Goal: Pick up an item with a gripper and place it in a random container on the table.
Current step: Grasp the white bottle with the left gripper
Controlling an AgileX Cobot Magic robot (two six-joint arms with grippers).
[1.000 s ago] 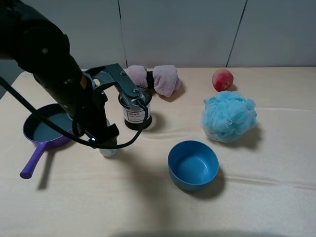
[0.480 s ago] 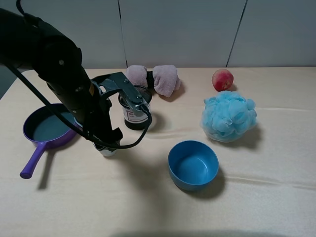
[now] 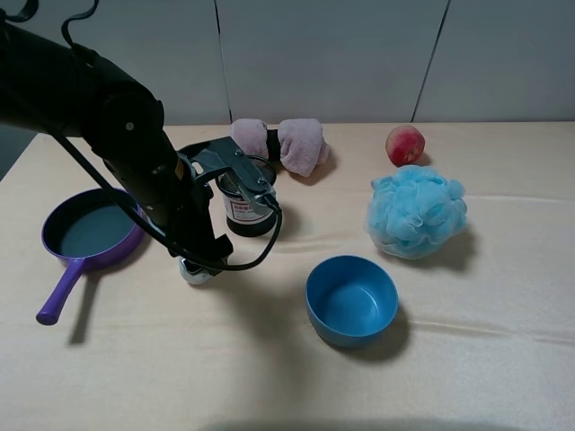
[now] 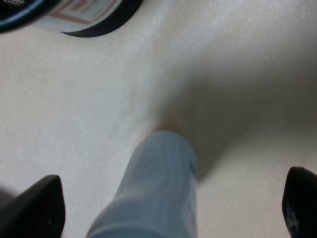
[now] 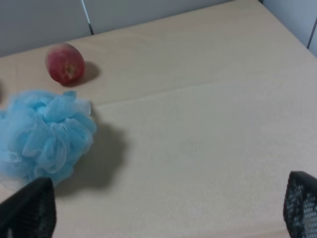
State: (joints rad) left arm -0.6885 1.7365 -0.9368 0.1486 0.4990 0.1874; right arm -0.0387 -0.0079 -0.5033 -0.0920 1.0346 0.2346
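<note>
My left gripper's fingers reach low beside the white bottle (image 3: 194,274) (image 4: 163,173), near the table, and closing would catch the bottle, so it is time to close now.
The small white bottle (image 3: 194,274) stands on the beige table (image 3: 269,377), mostly hidden under my left arm; only its base shows. In the left wrist view the bottle (image 4: 163,173) rises between the two black fingertips (image 4: 45,204), which stand wide apart on either side without touching it. My left gripper (image 3: 198,260) is open and low around the bottle. The black mesh cup (image 3: 248,208) with a white, red-lettered label stands just behind and to the right; it also shows in the left wrist view (image 4: 84,15). My right gripper (image 5: 166,210) is open and empty.
A purple pan (image 3: 85,233) lies left of the bottle. A blue bowl (image 3: 351,301) sits front center. A pink rolled towel (image 3: 280,144) lies behind the cup. A blue bath sponge (image 3: 416,212) and a peach (image 3: 405,145) are at the right.
My left arm has swung right and down over the bottle, and covers more of it now. The bottle, the cup and the other things have not moved.
</note>
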